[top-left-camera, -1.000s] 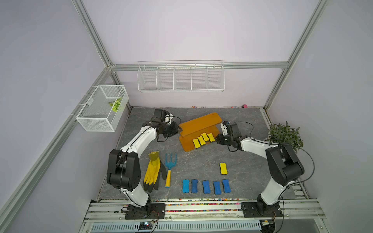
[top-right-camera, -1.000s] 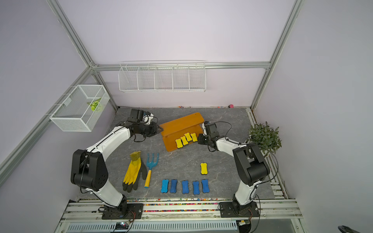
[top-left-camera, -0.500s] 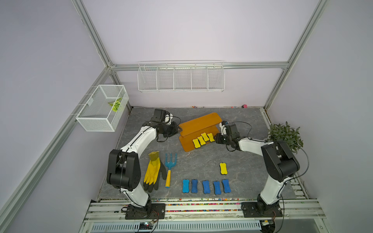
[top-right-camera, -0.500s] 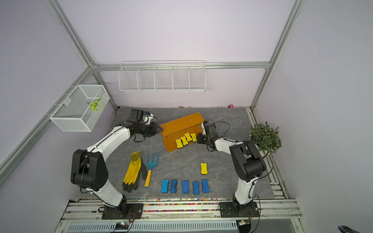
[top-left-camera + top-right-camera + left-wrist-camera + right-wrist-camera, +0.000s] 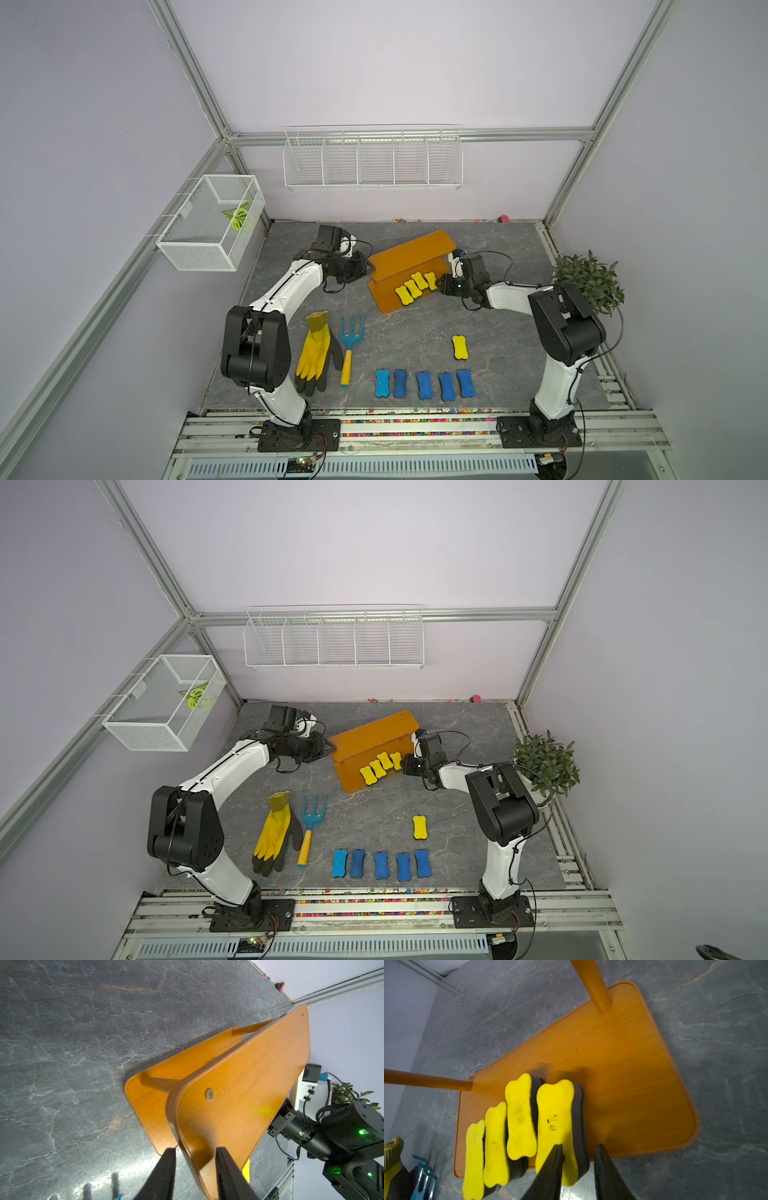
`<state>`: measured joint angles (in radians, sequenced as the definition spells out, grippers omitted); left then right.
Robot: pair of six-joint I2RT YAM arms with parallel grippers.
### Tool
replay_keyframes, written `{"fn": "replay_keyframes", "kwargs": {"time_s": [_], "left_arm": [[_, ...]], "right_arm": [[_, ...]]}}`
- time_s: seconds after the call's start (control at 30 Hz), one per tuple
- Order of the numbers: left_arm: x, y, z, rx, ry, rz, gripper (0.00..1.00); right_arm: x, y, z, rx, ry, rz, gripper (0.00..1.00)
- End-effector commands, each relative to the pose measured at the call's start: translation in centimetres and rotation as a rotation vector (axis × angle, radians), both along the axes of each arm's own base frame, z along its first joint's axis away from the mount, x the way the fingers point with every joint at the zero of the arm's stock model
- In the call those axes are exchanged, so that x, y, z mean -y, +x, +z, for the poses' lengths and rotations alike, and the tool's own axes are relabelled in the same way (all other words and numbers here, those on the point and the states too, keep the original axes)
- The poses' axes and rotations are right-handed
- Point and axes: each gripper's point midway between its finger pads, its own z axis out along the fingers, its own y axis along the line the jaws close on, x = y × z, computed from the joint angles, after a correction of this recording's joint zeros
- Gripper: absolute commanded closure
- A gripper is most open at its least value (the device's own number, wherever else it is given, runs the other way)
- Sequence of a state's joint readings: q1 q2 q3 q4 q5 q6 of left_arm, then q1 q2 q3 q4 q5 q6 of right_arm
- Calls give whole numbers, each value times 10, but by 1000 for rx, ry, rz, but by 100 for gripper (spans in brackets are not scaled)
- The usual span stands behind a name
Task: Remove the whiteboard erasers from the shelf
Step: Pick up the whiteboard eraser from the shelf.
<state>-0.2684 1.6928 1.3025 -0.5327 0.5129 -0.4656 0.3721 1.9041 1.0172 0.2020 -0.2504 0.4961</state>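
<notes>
My right gripper should grab the outermost yellow eraser's overhanging end to pull it clear of the shelf's upper board [image 5: 245,1084].
The orange shelf [image 5: 409,259] stands at the back middle of the table. Several yellow whiteboard erasers [image 5: 414,286] lie side by side on its lower board. My right gripper [image 5: 578,1147] is open, its fingers straddling the overhanging end of the rightmost yellow eraser [image 5: 554,1118], with a gap beside the dark felt. My left gripper [image 5: 194,1150] is shut on the end of the shelf's upper board [image 5: 245,1084]. One yellow eraser [image 5: 459,346] and a row of several blue erasers [image 5: 424,384] lie on the table near the front.
A yellow glove [image 5: 316,353] and a blue hand rake [image 5: 351,345] lie front left. A potted plant [image 5: 588,278] stands at the right edge. A white wire rack [image 5: 372,160] hangs on the back wall, a mesh basket [image 5: 212,224] on the left wall.
My right gripper has moved in toward the shelf, reaching the rightmost yellow eraser. The left arm and the shelf have stayed still.
</notes>
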Motion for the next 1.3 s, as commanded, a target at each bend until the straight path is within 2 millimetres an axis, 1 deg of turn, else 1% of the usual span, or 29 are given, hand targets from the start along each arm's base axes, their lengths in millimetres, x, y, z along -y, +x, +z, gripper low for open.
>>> {"fn": "replay_keyframes", "kwargs": {"time_s": [0.0, 0.1, 0.2, 0.4, 0.57, 0.73, 0.97, 1.1, 1.27], "left_arm": [[-2, 1, -5, -6, 13, -7, 63], [-1, 1, -4, -6, 13, -9, 63], [-3, 2, -4, -6, 16, -6, 63], [-4, 3, -2, 0, 15, -4, 63], [-5, 2, -2, -1, 17, -1, 63], [-5, 2, -1, 0, 10, -1, 63], [-5, 2, 3, 11, 10, 1, 63], [-5, 2, 3, 10, 6, 0, 63], [-5, 2, 4, 14, 2, 0, 63]], "right_arm": [[-2, 0, -9, -27, 7, 4, 68], [-1, -2, -13, -39, 4, 3, 70], [0, -6, -18, -57, 9, 1, 75], [1, -13, -26, -84, 26, -3, 89], [3, -16, -26, -90, 34, -8, 100], [5, -15, -15, -77, 33, -14, 100], [7, -18, 10, -45, 49, -21, 100], [9, -25, 22, -36, 63, -28, 100], [8, -43, 30, -39, 64, -31, 100]]}}
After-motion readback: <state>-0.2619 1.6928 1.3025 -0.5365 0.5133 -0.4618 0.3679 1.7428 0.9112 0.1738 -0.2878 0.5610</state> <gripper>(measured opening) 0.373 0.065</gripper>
